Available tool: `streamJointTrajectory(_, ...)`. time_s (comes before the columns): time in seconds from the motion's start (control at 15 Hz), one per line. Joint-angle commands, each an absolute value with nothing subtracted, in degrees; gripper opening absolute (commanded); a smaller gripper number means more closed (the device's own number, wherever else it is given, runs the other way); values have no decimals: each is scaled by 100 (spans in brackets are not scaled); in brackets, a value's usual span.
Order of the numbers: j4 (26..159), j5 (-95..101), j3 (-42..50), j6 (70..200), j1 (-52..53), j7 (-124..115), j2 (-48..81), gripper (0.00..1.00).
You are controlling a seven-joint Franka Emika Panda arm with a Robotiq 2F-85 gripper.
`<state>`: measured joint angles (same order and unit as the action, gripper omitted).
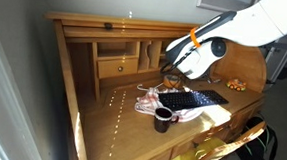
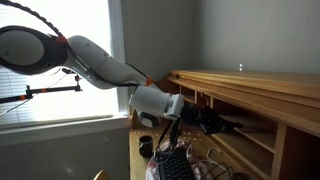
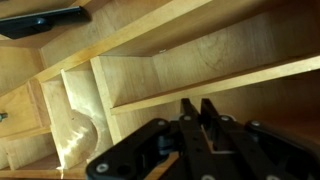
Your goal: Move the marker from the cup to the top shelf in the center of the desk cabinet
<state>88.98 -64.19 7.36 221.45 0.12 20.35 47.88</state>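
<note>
My gripper should open now, because my fingers reach inside the top shelf's open slot and the marker would end up on the shelf's thin board.
My gripper (image 1: 170,68) reaches into the desk cabinet (image 1: 106,33), the honey-coloured upper part of the roll-top desk; it also shows in an exterior view (image 2: 214,122). In the wrist view its fingers (image 3: 200,106) are pressed close together, with the marker (image 3: 214,146) between them. Most of the marker is hidden by the fingers. The fingertips point at the top shelf (image 3: 215,82), a wide open slot with a thin wooden board. A dark cup (image 1: 162,116) stands on the desk surface below, apart from the gripper.
A small knobbed drawer (image 1: 116,66) sits left of the gripper. A black keyboard (image 1: 194,98) and a pink-white cloth (image 1: 147,103) lie on the desk. A small orange-and-yellow toy car sits at the right. A chair with something yellow on it (image 1: 207,154) stands in front.
</note>
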Motion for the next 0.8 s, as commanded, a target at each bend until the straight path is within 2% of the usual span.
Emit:
streamJointTrajectory(0.0, 8477, -7001, 785, 21959, 27, 2523, 4964, 4)
streamJointTrajectory(0.2, 8302, -7284, 761, 21951, 31, 2769, 4990, 4)
streamJointTrajectory(0.27, 8234, -7386, 751, 21966, 31, 2835, 5010, 18)
streamJointTrajectory(0.33, 8202, -7476, 728, 21947, 26, 2900, 5006, 40)
streamJointTrajectory(0.47, 8264, -7564, 664, 21864, 42, 3035, 4951, 44)
streamJointTrajectory(0.73, 8463, -7495, 520, 21898, 154, 3091, 4847, 73)
